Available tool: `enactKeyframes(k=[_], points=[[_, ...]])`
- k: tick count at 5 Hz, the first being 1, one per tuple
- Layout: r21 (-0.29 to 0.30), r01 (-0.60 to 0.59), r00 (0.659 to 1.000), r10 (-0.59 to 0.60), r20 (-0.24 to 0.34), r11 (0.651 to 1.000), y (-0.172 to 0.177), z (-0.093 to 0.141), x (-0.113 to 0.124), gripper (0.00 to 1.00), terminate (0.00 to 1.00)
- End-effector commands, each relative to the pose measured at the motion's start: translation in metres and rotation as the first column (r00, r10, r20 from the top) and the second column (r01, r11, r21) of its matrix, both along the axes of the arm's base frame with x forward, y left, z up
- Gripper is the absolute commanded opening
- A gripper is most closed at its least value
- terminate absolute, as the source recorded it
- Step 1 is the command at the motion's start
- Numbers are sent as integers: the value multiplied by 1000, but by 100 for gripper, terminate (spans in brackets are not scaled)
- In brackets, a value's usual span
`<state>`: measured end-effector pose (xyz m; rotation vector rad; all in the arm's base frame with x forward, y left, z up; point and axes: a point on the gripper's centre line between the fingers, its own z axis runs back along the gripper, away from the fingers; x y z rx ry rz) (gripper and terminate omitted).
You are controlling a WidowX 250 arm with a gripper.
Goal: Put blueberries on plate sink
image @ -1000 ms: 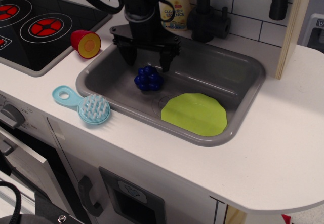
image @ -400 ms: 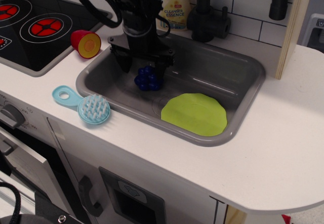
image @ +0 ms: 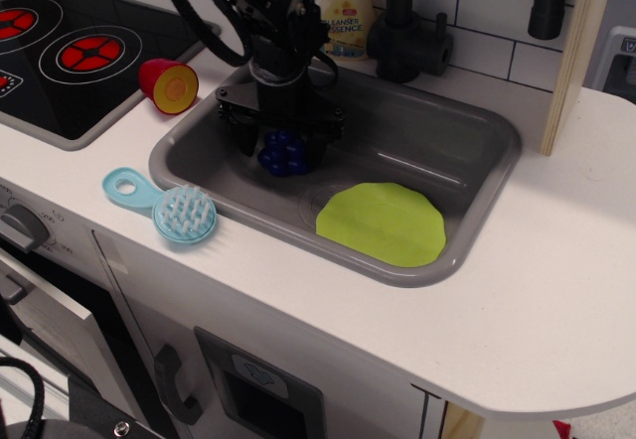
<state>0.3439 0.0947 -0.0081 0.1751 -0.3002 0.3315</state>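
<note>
Next, my gripper grabs the blueberries by their rounded sides to set them on the lime-green plate.
The blueberries, a glossy dark blue cluster, sit on the floor of the grey sink, left of the middle. My black gripper is lowered right over them, open, with one finger on each side of the cluster; its body hides the top of the berries. I cannot tell whether the fingers touch them. The lime-green plate lies flat in the sink's front right corner, empty, about a hand's width to the right of the berries.
A light blue round brush lies on the white counter left of the sink. A red and yellow toy piece sits by the black stovetop. A soap bottle and a black faucet stand behind the sink.
The gripper has come down from above the blueberries until its fingers straddle them, and shifted slightly left. The berries and plate have barely moved.
</note>
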Motion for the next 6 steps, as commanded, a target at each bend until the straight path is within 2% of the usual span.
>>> enactKeyframes(k=[1, 2, 3, 4, 5, 6], points=[[0, -2, 998, 2, 61, 1000, 2, 24, 10, 0, 0], [-3, 3, 996, -3, 91, 1000, 0, 32, 5, 0, 0], [-57, -6, 994, 12, 108, 998, -7, 53, 2, 0, 0], [-113, 15, 997, -7, 71, 993, -24, 66, -5, 0, 0], [-153, 43, 999, -39, 27, 987, -47, 69, -12, 0, 0], [-172, 75, 997, -80, -22, 982, -71, 63, -23, 0, 0]])
